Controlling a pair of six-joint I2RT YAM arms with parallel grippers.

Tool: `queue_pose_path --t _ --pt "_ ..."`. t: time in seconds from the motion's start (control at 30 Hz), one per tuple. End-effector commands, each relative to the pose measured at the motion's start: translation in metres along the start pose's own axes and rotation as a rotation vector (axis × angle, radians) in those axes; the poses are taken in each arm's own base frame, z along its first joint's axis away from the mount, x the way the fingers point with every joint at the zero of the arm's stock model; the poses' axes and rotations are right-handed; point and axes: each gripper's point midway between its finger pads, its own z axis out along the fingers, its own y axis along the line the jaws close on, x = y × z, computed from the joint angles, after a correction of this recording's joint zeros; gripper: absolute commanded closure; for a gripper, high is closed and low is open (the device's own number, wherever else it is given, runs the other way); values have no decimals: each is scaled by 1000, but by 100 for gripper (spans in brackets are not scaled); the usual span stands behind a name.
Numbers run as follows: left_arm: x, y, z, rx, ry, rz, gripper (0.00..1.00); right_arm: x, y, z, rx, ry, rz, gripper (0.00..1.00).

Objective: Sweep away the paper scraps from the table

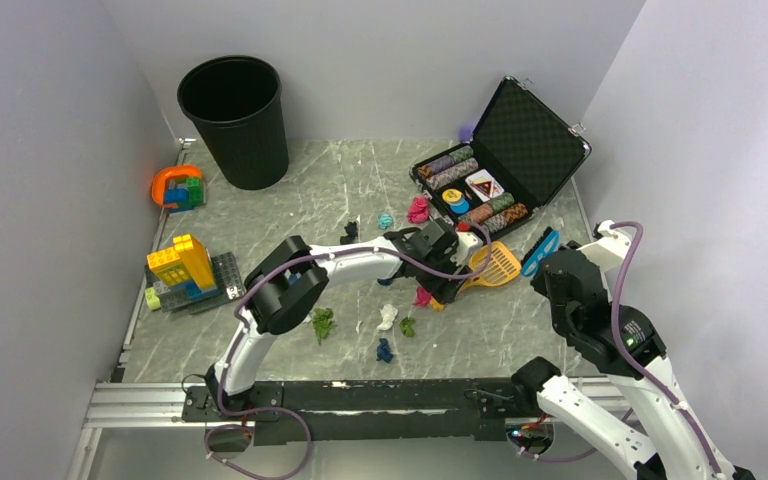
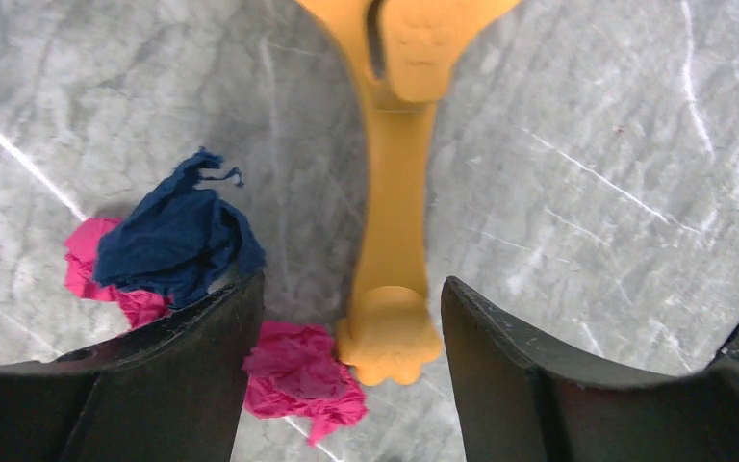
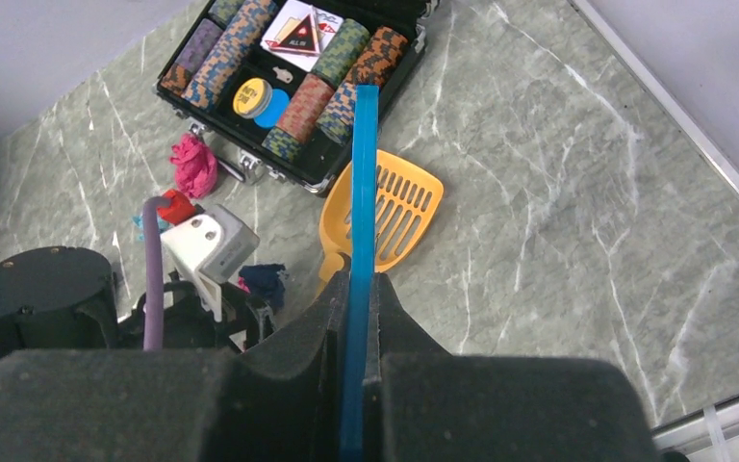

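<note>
My left gripper grabs the yellow slotted scoop by its handle (image 1: 440,302) (image 2: 391,289) next, leaving the scoop's blade free to collect swept paper scraps.
Paper scraps lie on the table (image 1: 290,210): teal (image 1: 385,221), pink (image 1: 418,210), green (image 1: 322,322), white (image 1: 388,317) and dark blue (image 1: 385,350). My left gripper (image 1: 447,278) is open, its jaws on either side of the paw-shaped end of a yellow slotted scoop's handle (image 2: 394,241) without touching it. A pink scrap (image 2: 298,371) lies against that end, and a dark blue scrap (image 2: 178,231) rests by the left finger (image 2: 202,366). My right gripper (image 3: 356,289) is shut on a flat blue tool (image 3: 364,192), held edge-on above the scoop's blade (image 3: 399,207).
An open black case of poker chips (image 1: 500,160) sits at the back right. A black bin (image 1: 235,120) stands at the back left. Toy bricks (image 1: 185,270) and an orange piece (image 1: 175,187) lie along the left edge. White walls close three sides.
</note>
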Motion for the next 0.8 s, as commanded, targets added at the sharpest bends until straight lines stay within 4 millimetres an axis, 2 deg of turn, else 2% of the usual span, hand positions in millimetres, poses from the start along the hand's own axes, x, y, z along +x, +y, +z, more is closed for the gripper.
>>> queue_pose_path --t 0.0,0.1,0.2,0.3,0.4,0.53,0.7,0.77 --pt "-36 -39 -28 22 -117 107 29 -8 7 -3 -34 -15 19 100" --pt "-38 -51 -28 5 -123 159 32 -8 8 -3 -37 -12 19 100" --pt "-38 -53 -24 -6 -126 168 39 -7 8 -4 -42 -9 21 100" --pt "-37 -48 -18 -35 -124 158 39 -7 8 -6 -48 -8 25 100" --pt "-40 -41 -17 -74 -153 154 34 -10 5 -9 -53 -14 40 100" --pt "-50 -34 -16 -114 -209 158 33 -17 1 -15 -67 -43 69 100" --pt "-64 -39 -16 -95 -243 186 33 -22 -4 -20 -62 -58 77 100" --pt "-64 -41 -12 -82 -236 189 36 -23 -6 -21 -58 -61 77 100"
